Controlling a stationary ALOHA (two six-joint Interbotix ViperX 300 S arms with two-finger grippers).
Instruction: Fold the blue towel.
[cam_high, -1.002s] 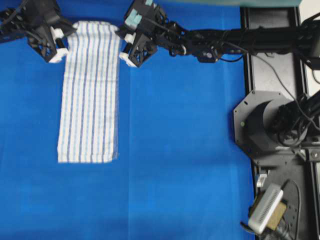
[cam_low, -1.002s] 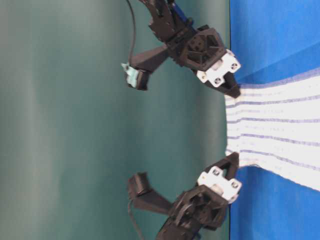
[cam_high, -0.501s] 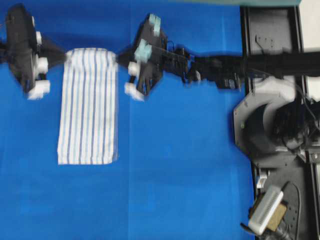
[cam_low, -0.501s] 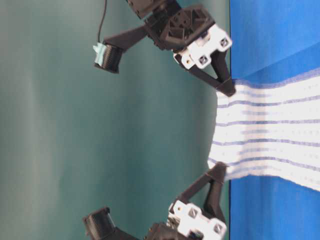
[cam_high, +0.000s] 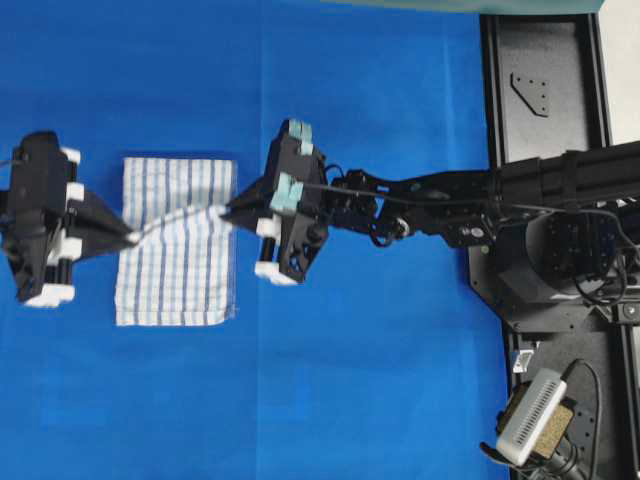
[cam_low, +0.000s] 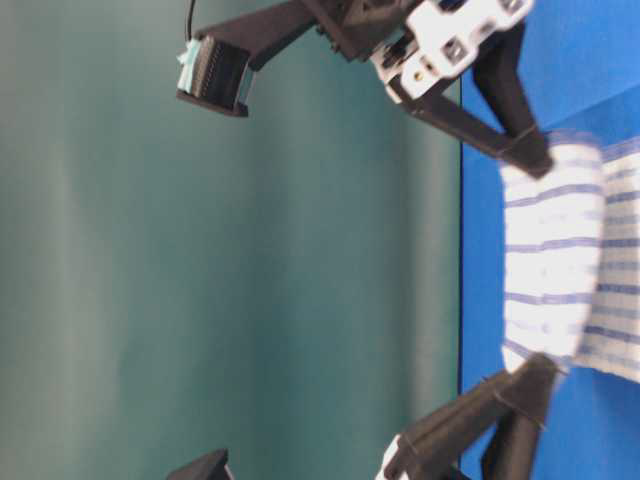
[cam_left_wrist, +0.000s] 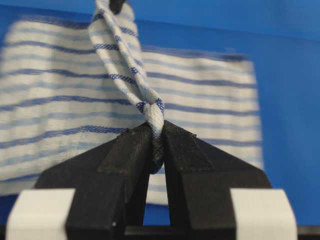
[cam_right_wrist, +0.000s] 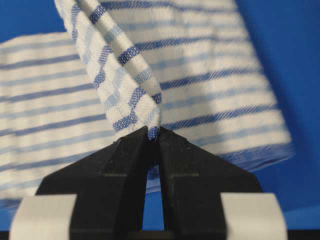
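The left gripper should keep holding the towel's lifted corner (cam_high: 140, 236) and first move it about 6 cm across, toward the outer edge (cam_high: 172, 319) of the towel's uncovered half, and about 5 cm down. The corner would fall short if the left gripper opened now.
The blue towel (cam_high: 178, 262), white with blue stripes, lies on the left half of the blue table cover. Its far end is lifted and curled back over the rest. My left gripper (cam_high: 130, 236) is shut on the left corner of that lifted edge. On the other side, my right gripper (cam_high: 226, 212) is shut on the right corner. The left wrist view shows the pinched towel corner (cam_left_wrist: 154, 117) rising from the shut jaws, and the right wrist view shows the same for its towel corner (cam_right_wrist: 145, 117). From table level the towel (cam_low: 560, 260) bows up between both grippers.
A blue table cover (cam_high: 360, 380) spreads under everything. A black metal base plate (cam_high: 550, 120) with the right arm's mount sits at the right edge. A small grey device (cam_high: 532, 415) lies at the lower right.
Both grippers have carried the towel's far edge toward the near end, lifting it. The towel went from lying flat and long to half doubled over itself.
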